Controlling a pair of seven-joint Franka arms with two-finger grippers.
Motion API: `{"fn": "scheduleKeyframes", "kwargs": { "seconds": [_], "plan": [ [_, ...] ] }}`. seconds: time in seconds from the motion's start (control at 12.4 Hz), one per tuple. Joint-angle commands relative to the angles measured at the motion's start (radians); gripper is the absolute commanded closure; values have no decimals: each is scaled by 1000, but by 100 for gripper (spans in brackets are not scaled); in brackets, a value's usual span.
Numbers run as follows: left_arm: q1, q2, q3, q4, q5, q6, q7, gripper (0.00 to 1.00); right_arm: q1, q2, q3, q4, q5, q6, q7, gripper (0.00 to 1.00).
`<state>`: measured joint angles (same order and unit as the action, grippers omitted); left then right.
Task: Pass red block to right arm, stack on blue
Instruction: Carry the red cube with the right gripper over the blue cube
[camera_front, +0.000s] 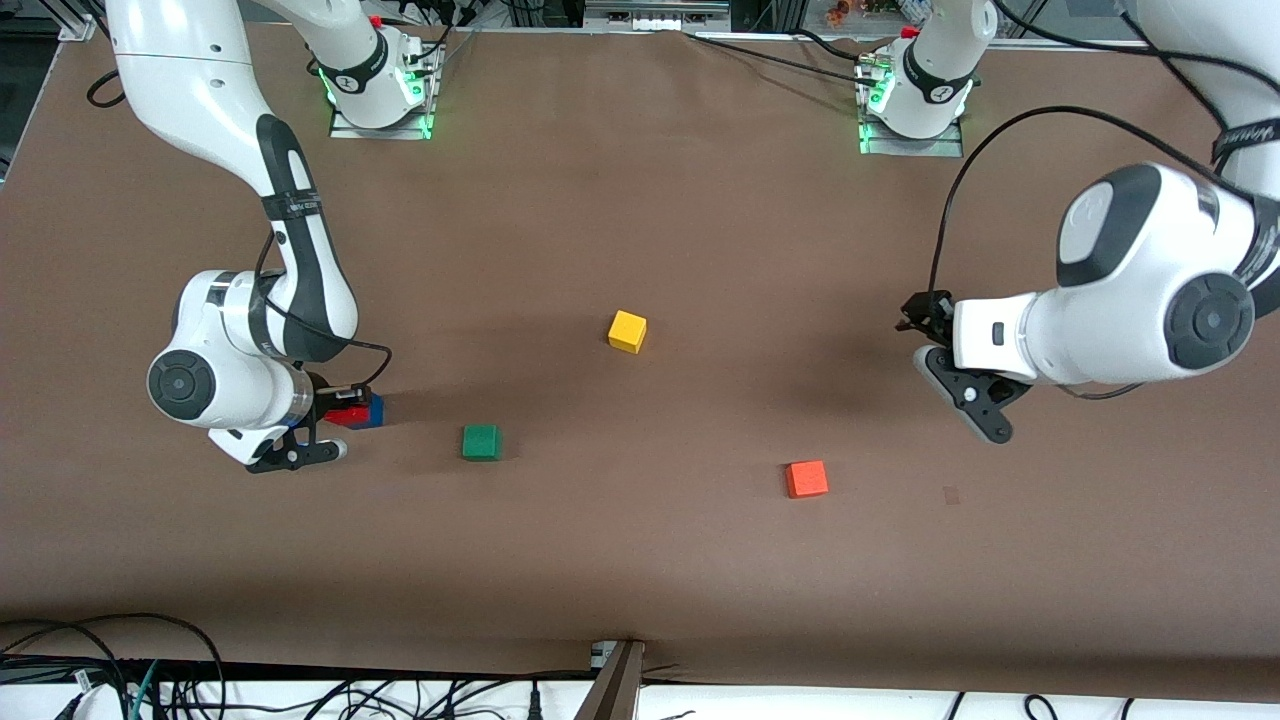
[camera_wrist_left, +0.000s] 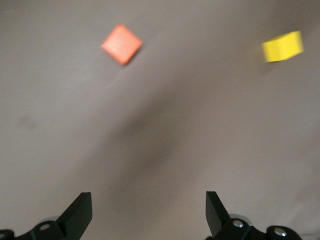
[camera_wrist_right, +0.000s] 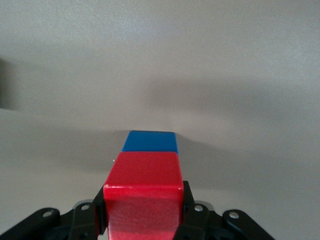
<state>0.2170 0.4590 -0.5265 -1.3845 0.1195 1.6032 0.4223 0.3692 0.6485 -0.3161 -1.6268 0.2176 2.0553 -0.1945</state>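
The red block is lined up and sits on the blue cube, so my right gripper needs to open now.
My right gripper (camera_front: 330, 422) is low at the right arm's end of the table and is shut on the red block (camera_front: 345, 416). In the right wrist view its fingers (camera_wrist_right: 190, 207) press both sides of the red block (camera_wrist_right: 145, 175). The blue cube (camera_wrist_right: 150, 141) shows just past and under the red block. In the front view the blue cube (camera_front: 376, 410) peeks out beside the red one. I cannot tell whether the red block rests on it. My left gripper (camera_front: 945, 365) is open and empty, up over bare table at the left arm's end. Its own view shows it open too (camera_wrist_left: 148, 215).
A green cube (camera_front: 481, 441) lies beside the blue one, toward the table's middle. A yellow cube (camera_front: 627, 331) sits mid-table. An orange-red cube (camera_front: 806, 479) lies near the left gripper, and the left wrist view shows it (camera_wrist_left: 121, 44) with the yellow cube (camera_wrist_left: 282, 46).
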Motion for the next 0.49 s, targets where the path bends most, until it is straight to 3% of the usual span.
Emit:
{"fn": "scheduleKeyframes", "kwargs": {
  "seconds": [0.0,0.08,0.4],
  "plan": [
    [-16,-46,6,34,161,-26,-69,0,14,-27,-15,-27,-20,-4,20,100],
    [-12,-68,14,73,219,-42,-68,0,14,-27,-17,-28,-20,-4,21,100],
    [2,-71,25,271,221,-164,-77,0,20,-29,-15,-36,-20,-4,24,100]
  ]
}}
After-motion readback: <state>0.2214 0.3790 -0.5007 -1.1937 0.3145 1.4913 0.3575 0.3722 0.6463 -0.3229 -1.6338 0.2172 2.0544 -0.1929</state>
